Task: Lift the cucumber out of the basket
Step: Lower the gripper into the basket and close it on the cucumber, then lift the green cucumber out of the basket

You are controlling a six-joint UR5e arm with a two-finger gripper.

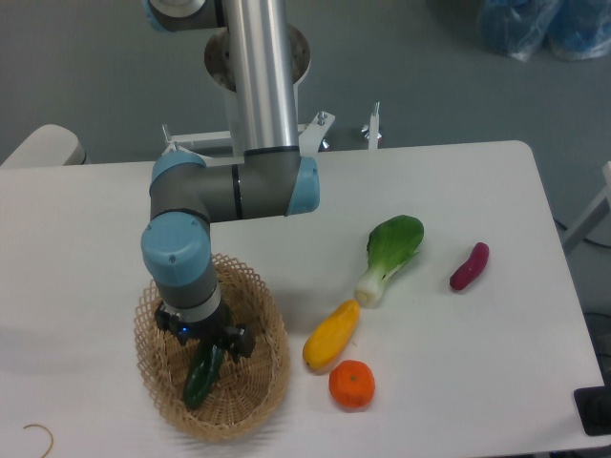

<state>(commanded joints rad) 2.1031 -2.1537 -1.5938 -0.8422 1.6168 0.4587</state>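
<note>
I will next pick the cucumber out of the wicker basket [273, 374], and for that I will grab it with my gripper by its end near the basket's middle [213, 352].
The dark green cucumber [200, 379] lies lengthwise inside the oval wicker basket [273, 374] at the front left of the table. Only its lower half shows, because the arm's wrist covers the upper end. My gripper [205, 347] is lowered straight into the basket over the cucumber's upper half. Its black fingers [238, 343] stand spread, one on each side of the cucumber, so it looks open. The fingertips themselves are hidden by the wrist and the basket wall.
A yellow squash [331, 335] and an orange [351, 384] lie just right of the basket. Further right are a bok choy [389, 253] and a purple vegetable [469, 265]. A thin hook [38, 435] lies at the front left corner.
</note>
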